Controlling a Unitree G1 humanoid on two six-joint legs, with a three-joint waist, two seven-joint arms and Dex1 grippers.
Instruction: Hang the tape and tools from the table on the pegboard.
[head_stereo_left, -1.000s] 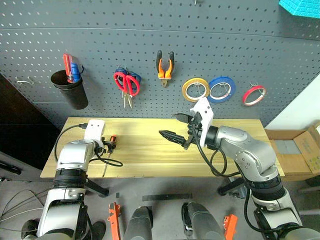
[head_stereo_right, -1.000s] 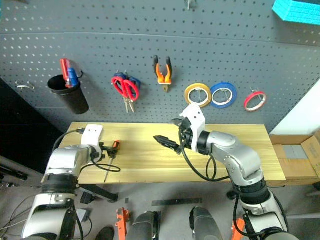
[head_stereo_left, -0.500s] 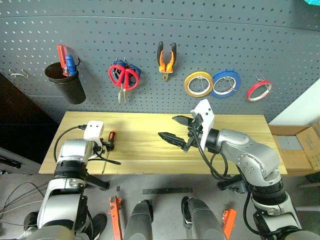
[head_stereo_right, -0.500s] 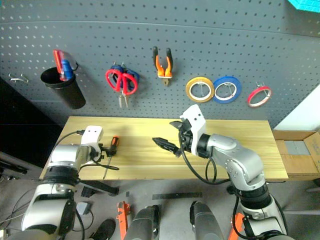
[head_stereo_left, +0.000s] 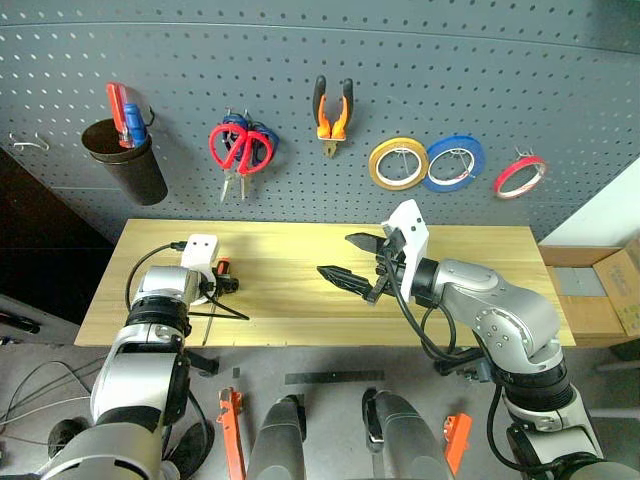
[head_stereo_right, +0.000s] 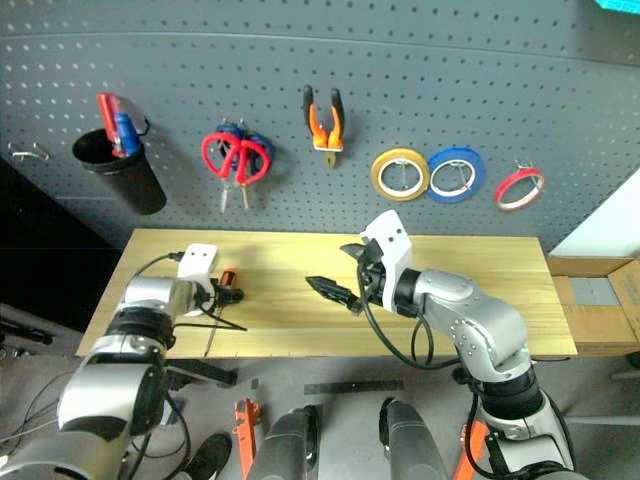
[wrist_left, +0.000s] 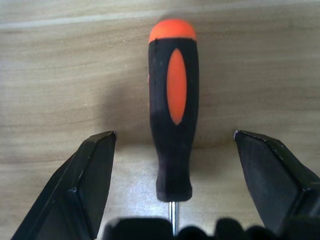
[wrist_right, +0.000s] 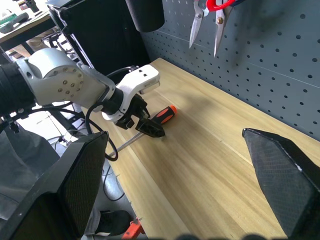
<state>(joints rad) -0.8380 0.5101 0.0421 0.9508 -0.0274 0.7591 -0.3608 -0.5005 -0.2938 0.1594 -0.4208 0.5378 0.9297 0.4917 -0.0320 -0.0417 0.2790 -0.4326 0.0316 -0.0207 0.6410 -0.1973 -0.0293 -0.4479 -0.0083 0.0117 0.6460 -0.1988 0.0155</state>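
Observation:
My left gripper's fingers are low beside the black handle (head_stereo_left: 222, 268) (wrist_left: 174, 145) and would catch the handle, so it is now time to close.
A small tool (wrist_left: 172, 115) with an orange-and-black handle and a thin steel shaft lies on the left of the pale wooden table (head_stereo_left: 450, 250). My left gripper (head_stereo_left: 225, 283) is low over it and open, its fingers either side of the handle without touching. My right gripper (head_stereo_left: 337, 254) hovers open and empty above the table's middle. On the dark grey pegboard (head_stereo_left: 500, 80) hang red-handled scissors (head_stereo_left: 232, 150), orange-and-black pliers (head_stereo_left: 333, 115) and the red tape (head_stereo_left: 519, 176) at the far right.
A black cup (head_stereo_left: 125, 160) with red and blue tools hangs at the left of the board. Blue scissors sit behind the red pair. Yellow (head_stereo_left: 397, 163) and blue (head_stereo_left: 453, 162) rolls hang beside the red ring. A cardboard box (head_stereo_left: 600, 290) stands right of the table.
The head view has tilted, shifting the whole picture. My left gripper has edged right, over the small tool's handle. The right arm has kept still.

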